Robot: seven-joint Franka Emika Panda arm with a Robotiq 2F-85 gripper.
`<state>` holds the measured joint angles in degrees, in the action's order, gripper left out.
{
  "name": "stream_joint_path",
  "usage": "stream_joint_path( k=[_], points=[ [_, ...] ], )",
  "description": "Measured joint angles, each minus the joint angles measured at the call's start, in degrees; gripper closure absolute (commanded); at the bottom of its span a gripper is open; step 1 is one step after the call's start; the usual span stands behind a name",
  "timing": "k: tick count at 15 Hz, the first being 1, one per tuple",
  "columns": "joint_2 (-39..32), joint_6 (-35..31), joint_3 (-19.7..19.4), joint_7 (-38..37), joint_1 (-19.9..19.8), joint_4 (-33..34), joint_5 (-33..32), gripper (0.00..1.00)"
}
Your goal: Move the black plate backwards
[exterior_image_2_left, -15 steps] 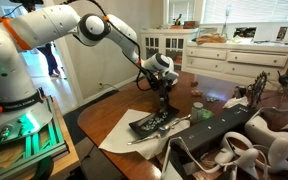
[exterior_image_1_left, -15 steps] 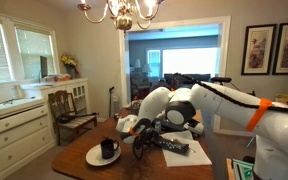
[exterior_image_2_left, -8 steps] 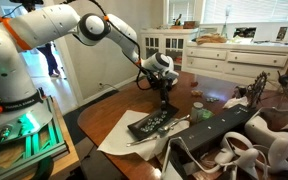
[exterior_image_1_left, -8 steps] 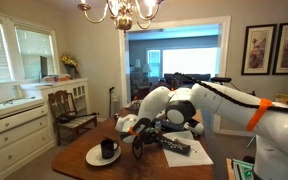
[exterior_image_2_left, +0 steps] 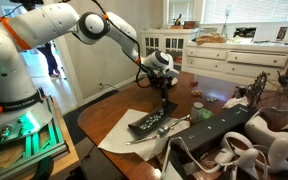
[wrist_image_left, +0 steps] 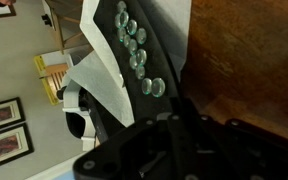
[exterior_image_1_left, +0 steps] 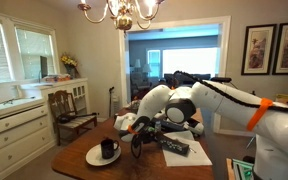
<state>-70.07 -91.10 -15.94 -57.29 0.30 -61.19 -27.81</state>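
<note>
I would bring the black plate up with my gripper if I lifted it now, because the plate's end is between my shut fingers.
The black plate [exterior_image_2_left: 150, 124] is a long, flat tray with several clear glass beads, held in my gripper over a white napkin on the wooden table. It also shows in an exterior view [exterior_image_1_left: 178, 146] and in the wrist view [wrist_image_left: 147, 45]. My gripper [exterior_image_2_left: 165, 106] points down at the plate's far end, seen also in an exterior view [exterior_image_1_left: 142, 144]. In the wrist view the gripper [wrist_image_left: 172, 118] is dark, with its jaws shut on the plate's near end. The exact contact is in shadow.
A round white plate with a black mug [exterior_image_1_left: 103, 153] sits near the table edge. The white napkin [exterior_image_2_left: 130, 142] lies under the black plate. A small clear jar [exterior_image_2_left: 197, 107], a chair [exterior_image_2_left: 246, 92] and a white headset stand close by. Bare wooden table [wrist_image_left: 254, 70] lies beside the plate.
The jaws have shut on the end of the black plate. The arm and plate have barely shifted.
</note>
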Motion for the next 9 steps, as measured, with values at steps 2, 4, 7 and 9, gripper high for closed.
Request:
stream_joint_path(
  k=[2, 4, 7, 9],
  points=[
    [0.16, 0.00, 0.17, 4.36, 0.01, 0.13, 0.17, 0.98],
    [0.18, 0.26, 0.29, 9.60, -0.01, 0.54, 0.48, 0.98],
    [0.28, 2.57, 0.32, 16.41, -0.01, 2.17, 0.82, 0.98],
    [0.50, 4.68, 0.09, 19.30, 0.11, 4.07, 0.82, 0.98]
  ],
)
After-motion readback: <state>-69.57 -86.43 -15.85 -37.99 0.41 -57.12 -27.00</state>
